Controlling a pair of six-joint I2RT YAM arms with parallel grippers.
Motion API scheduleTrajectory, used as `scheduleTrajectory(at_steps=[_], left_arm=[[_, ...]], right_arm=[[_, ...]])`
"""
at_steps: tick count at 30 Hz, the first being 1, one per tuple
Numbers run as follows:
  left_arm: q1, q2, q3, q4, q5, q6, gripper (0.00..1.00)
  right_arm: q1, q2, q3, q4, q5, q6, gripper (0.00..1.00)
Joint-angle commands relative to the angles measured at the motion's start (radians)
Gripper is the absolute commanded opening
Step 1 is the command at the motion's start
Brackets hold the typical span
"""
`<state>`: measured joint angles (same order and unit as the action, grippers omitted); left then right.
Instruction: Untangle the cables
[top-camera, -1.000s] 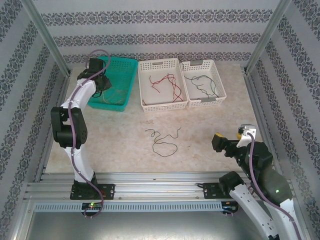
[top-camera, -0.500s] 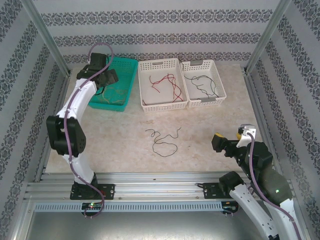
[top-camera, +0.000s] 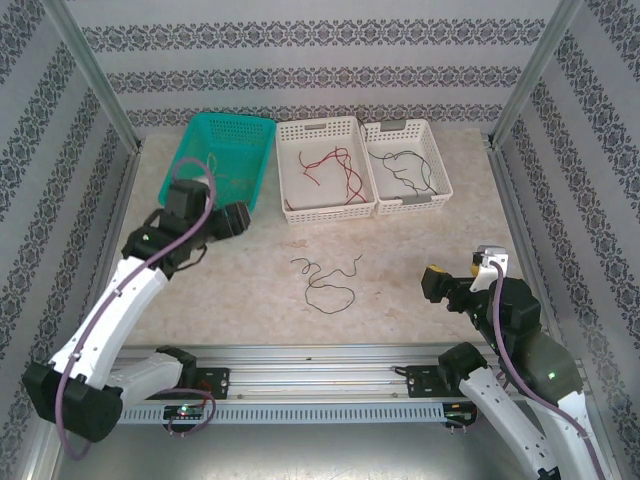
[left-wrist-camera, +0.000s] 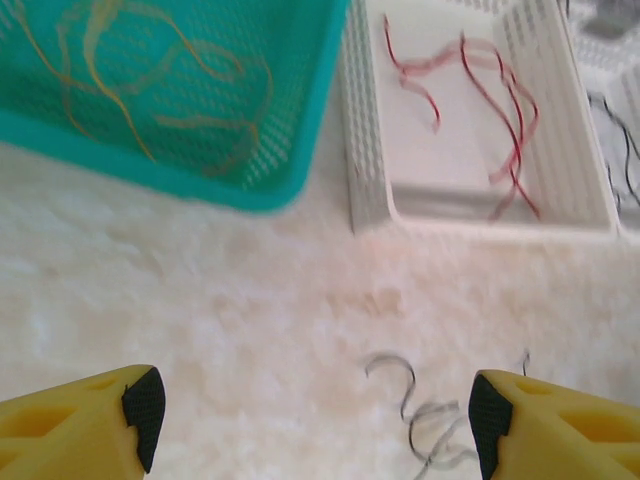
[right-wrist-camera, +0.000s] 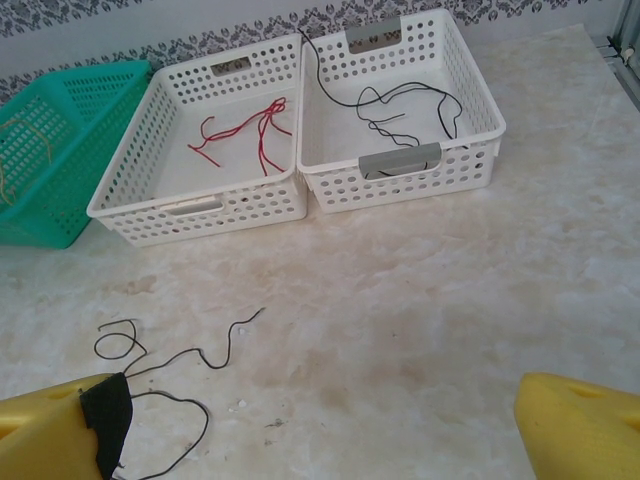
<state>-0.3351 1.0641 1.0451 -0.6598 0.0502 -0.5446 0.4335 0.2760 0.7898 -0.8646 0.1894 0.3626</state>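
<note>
The loose black cable's curled end toward the baskets is the part my left gripper should grab next, so the rest stays free for my right gripper to untangle.
One black cable (top-camera: 326, 281) lies loose and curled on the bare table, also seen in the left wrist view (left-wrist-camera: 425, 425) and the right wrist view (right-wrist-camera: 165, 365). Yellow-tan cables (left-wrist-camera: 165, 95) lie in the teal basket (top-camera: 250, 135). Red cables (top-camera: 332, 165) lie in the middle white basket (top-camera: 285, 170), and black cables (top-camera: 405, 168) in the right white basket (top-camera: 440, 165). My left gripper (top-camera: 240, 220) hovers open and empty in front of the teal basket, left of the loose cable; its jaws (left-wrist-camera: 315, 415) stand wide. My right gripper (top-camera: 436, 284) is open and empty to the right of that cable (right-wrist-camera: 320, 425).
The three baskets stand side by side along the back wall. Metal frame posts and patterned walls close in the table on both sides. An aluminium rail (top-camera: 320, 380) runs along the near edge.
My left arm has pulled back out of the teal basket toward the table's middle, and its jaws have opened. The right arm has hardly moved.
</note>
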Motion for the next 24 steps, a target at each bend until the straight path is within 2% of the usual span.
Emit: scheduleTrajectory(at_steps=[1,6,12,17,24], left_arm=[[-0.095,0.002,-0.106,0.068,0.019,-0.065,0.80],[-0.240,0.057,-0.228,0.194,-0.015,-0.103,0.80],[-0.371,0.191,-0.259,0.317,-0.050,-0.126,0.81],[-0.436,0.326,-0.234,0.394,-0.050,-0.133,0.81],[-0.467,0.443,-0.234,0.530,0.001,-0.153,0.82]], right_arm=[[-0.010,0.002,0.024,-0.010,-0.005,-0.012,0.98],[-0.010,0.012,0.022,-0.001,-0.036,-0.025,0.98],[-0.010,0.003,0.012,0.006,-0.048,-0.030,0.98],[-0.010,0.012,0.011,0.005,-0.051,-0.028,0.98],[-0.010,0.019,0.011,0.005,-0.052,-0.027,0.98]])
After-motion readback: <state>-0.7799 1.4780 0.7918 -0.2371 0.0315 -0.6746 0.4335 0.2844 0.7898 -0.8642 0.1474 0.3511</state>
